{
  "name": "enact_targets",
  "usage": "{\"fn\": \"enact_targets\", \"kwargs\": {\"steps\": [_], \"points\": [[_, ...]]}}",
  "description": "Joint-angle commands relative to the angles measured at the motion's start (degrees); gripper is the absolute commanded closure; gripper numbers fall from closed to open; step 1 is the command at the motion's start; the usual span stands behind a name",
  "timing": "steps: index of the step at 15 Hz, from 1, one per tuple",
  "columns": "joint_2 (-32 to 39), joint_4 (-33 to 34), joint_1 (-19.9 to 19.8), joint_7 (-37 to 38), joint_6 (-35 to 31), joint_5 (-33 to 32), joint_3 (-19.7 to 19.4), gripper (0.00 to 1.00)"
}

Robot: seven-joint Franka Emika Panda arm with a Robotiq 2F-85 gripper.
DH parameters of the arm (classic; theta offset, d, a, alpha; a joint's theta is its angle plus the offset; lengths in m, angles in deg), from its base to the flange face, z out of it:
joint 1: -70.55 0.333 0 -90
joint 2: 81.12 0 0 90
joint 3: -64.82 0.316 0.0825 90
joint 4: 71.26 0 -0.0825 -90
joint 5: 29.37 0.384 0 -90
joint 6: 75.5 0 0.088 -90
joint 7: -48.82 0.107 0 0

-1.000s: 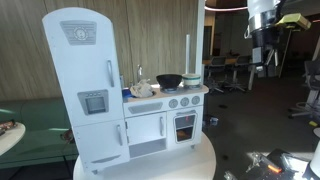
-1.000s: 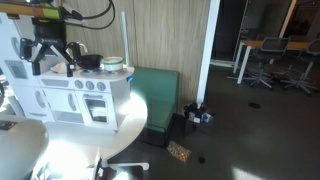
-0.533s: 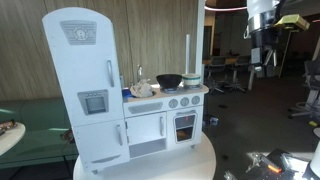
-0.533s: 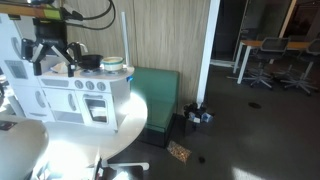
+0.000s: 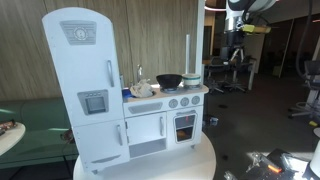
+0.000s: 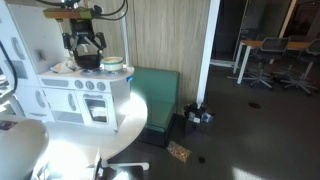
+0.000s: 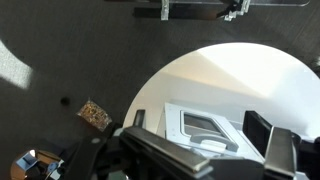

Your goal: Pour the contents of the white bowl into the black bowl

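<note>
Next, my gripper reaches the white bowl and grabs one side of its teal rim (image 6: pixel 112 59). The rest of the rim stays free to pour into the black bowl.
A black bowl (image 5: pixel 169 80) sits on top of the white toy kitchen (image 5: pixel 150 115), with a white bowl (image 5: pixel 192 78) just beside it near the kitchen's end. Both also show in an exterior view, the black bowl (image 6: pixel 90 62) and the white bowl (image 6: pixel 112 67), which has a teal rim. My gripper (image 6: pixel 85 46) hangs open and empty in front of the toy kitchen; it also shows in an exterior view (image 5: pixel 237 50), high and off to the kitchen's side. In the wrist view my gripper (image 7: pixel 197 126) is open, with the toy kitchen's front (image 7: pixel 205 125) between the fingers (image 7: pixel 258 130). Neither bowl shows there.
The toy kitchen stands on a round white table (image 7: pixel 240 70). A tall white toy fridge (image 5: pixel 85 85) forms one end, and a white upright pole (image 5: pixel 186 52) rises behind the bowls. A green bench (image 6: pixel 155 95) and floor clutter (image 6: pixel 197 114) lie beyond the table.
The arm has swung sideways toward the toy kitchen; the gripper now hangs nearer the bowls but still off to their side. The bowls have not moved.
</note>
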State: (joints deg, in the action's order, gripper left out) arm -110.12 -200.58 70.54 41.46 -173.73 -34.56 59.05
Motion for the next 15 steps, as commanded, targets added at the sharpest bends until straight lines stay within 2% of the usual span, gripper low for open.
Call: {"fn": "enact_targets", "kwargs": {"steps": [1,4,8,12,15], "points": [[13.5,12.5,-1.0,3.4,-4.2,2.0,0.5,0.00],[21.3,19.4,-1.5,5.3,-9.4,2.4,0.6,0.00],[30.8,27.4,-2.4,7.5,-12.7,2.4,0.4,0.00],[36.8,33.1,-3.5,8.1,-12.2,1.1,0.1,0.00],[40.7,36.3,-4.3,6.8,-12.2,2.7,0.3,0.00]]}}
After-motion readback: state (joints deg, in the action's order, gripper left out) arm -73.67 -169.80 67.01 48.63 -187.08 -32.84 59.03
